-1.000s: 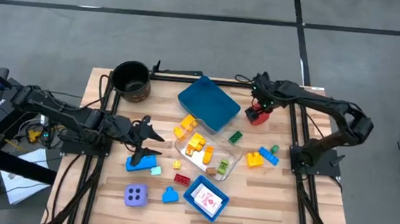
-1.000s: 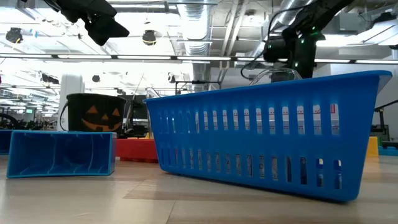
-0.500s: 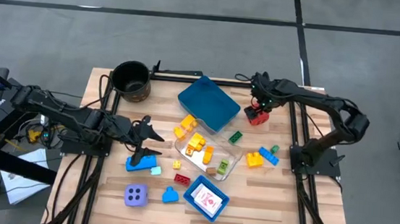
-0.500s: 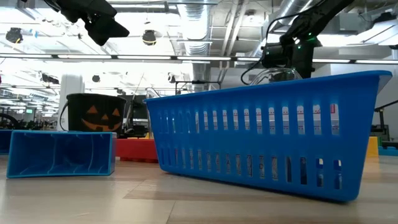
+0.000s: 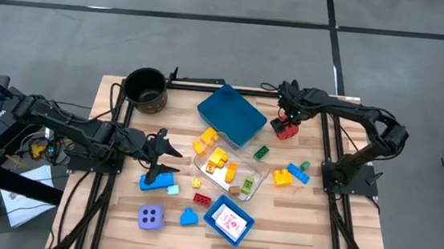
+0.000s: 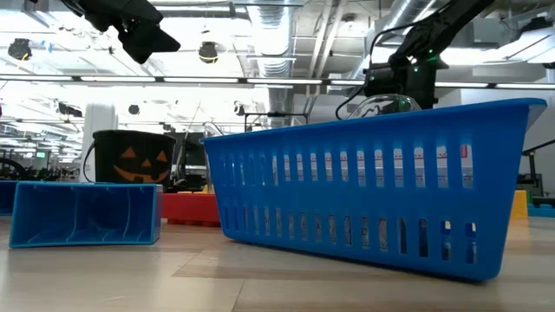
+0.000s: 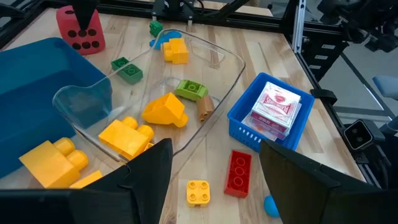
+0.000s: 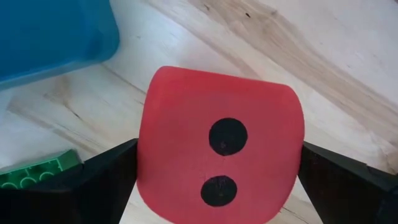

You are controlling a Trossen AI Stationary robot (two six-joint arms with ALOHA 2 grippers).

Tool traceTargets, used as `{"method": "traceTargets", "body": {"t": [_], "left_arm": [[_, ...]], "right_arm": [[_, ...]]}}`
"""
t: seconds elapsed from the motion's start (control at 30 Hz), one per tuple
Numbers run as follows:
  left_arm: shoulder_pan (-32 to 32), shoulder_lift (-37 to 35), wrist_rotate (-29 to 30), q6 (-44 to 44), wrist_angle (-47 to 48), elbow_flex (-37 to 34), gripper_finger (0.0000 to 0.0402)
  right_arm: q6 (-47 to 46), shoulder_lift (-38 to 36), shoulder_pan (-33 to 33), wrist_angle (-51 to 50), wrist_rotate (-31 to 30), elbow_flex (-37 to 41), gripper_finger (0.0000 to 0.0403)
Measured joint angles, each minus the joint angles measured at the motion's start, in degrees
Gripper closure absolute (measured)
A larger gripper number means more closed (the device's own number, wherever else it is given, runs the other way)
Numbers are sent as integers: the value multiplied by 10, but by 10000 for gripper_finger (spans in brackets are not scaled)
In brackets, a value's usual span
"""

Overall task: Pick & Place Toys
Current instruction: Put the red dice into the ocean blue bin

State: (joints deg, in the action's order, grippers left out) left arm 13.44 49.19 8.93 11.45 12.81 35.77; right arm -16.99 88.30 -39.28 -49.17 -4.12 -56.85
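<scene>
The red die [image 8: 221, 143] is for the large blue tray [image 8: 50, 37], so my right gripper will grab it by its opposite sides next.
The red die [image 8: 221, 143] with dark dots rests on the wood at the table's far right [image 5: 286, 130]. My right gripper [image 8: 224, 186] points down over it, open, one finger on either side of the die. Whether the fingers touch it, I cannot tell. My left gripper [image 7: 214, 186] hovers open and empty over the left half of the table [image 5: 160, 146], above a blue brick [image 5: 156, 182]. A clear tray [image 5: 237, 178] in the middle holds yellow bricks [image 5: 219, 163]. The lavender die [image 5: 149, 216] lies near the front edge. White red-printed cards [image 7: 273, 109] sit in a small blue basket [image 5: 230, 220].
An open blue tray [image 5: 233, 113] lies just left of the red die. A dark round pot [image 5: 146, 88] stands at the far left. Loose bricks lie about: green [image 5: 261, 151], yellow and blue [image 5: 290, 176], red [image 5: 202, 199], blue [image 5: 190, 216].
My right gripper has sunk a little toward the red die, staying open. The die and the other toys have not moved.
</scene>
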Motion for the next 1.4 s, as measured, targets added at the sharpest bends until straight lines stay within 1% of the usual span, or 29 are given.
{"method": "traceTargets", "body": {"t": [0.6,0.73,0.9,0.93,1.0,1.17,1.3,1.4], "left_arm": [[0,0,0,0,0,0,165],[0,0,0,0,0,0,165],[0,0,0,0,0,0,165],[0,0,0,0,0,0,165],[0,0,0,0,0,0,165],[0,0,0,0,0,0,165],[0,0,0,0,0,0,165],[0,0,0,0,0,0,165]], "right_arm": [[4,2,10,7,-3,4,5],[0,1,14,3,-3,4,32],[-4,-1,22,2,-1,4,93],[-4,-3,24,1,3,5,99],[-4,-9,29,-1,9,6,100],[-7,-48,37,-19,59,6,100],[-9,-105,57,-52,60,-17,103],[-20,-154,74,-57,66,-39,103]]}}
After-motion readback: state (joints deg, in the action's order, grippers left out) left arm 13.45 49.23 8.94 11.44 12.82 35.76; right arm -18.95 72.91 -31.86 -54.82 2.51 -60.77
